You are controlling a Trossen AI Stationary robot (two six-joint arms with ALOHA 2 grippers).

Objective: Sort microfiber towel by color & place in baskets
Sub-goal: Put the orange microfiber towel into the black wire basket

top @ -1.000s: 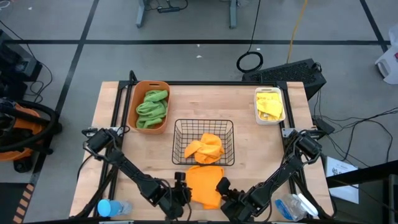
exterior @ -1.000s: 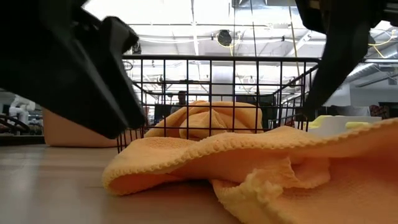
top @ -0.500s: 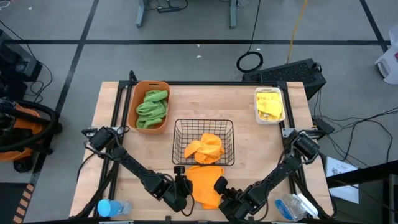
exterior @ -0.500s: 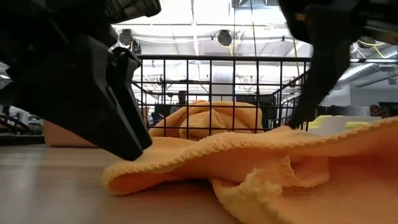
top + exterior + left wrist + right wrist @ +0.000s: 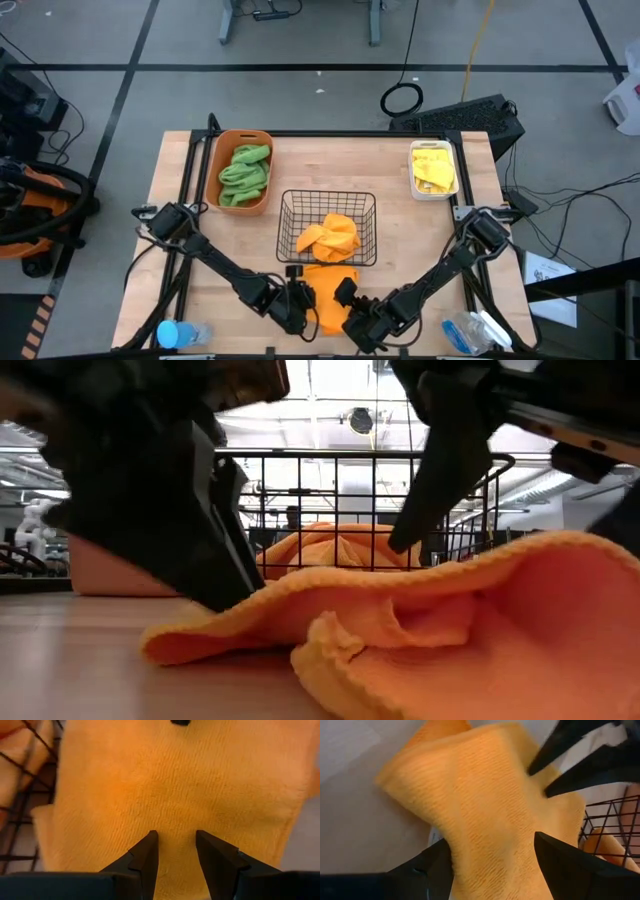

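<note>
The loose orange towel should go into the black wire basket, so my right gripper will next pick the towel up by its raised fold (image 5: 335,298) (image 5: 492,840).
An orange towel (image 5: 322,290) lies crumpled on the table just in front of the black wire basket (image 5: 285,225), which holds another orange towel (image 5: 328,238). My left gripper (image 5: 300,300) stands open at the loose towel's left side, its narrow gap (image 5: 175,837) over the cloth. My right gripper (image 5: 345,298) is open wide at the towel's right side, with a hump of cloth (image 5: 490,810) between its fingers. Green towels fill the orange tub (image 5: 243,134). Yellow ones lie in the white bin (image 5: 434,195). My left gripper comes slanting down from the table's left, and a fingertip (image 5: 232,592) meets the towel's top near its left edge (image 5: 250,600). Nothing is pinched between the fingers. The towel lies on the table. My right gripper slants down from the right and straddles the towel's raised right part (image 5: 495,845) with open fingers. The cloth bulges up between them, and its lower edge stays on the table.
The wire basket's near wall (image 5: 370,510) stands right behind the towel. A blue bottle (image 5: 175,333) lies at the near left corner and a clear plastic thing (image 5: 470,333) at the near right. Bare wood shows between the tub, the basket and the bin.
Both grippers have closed in on the loose towel, the left going toward the table's right and the right toward its left, both sinking a little. The towel's right part has been pushed up into a hump, and the cloth now looks narrower from above.
</note>
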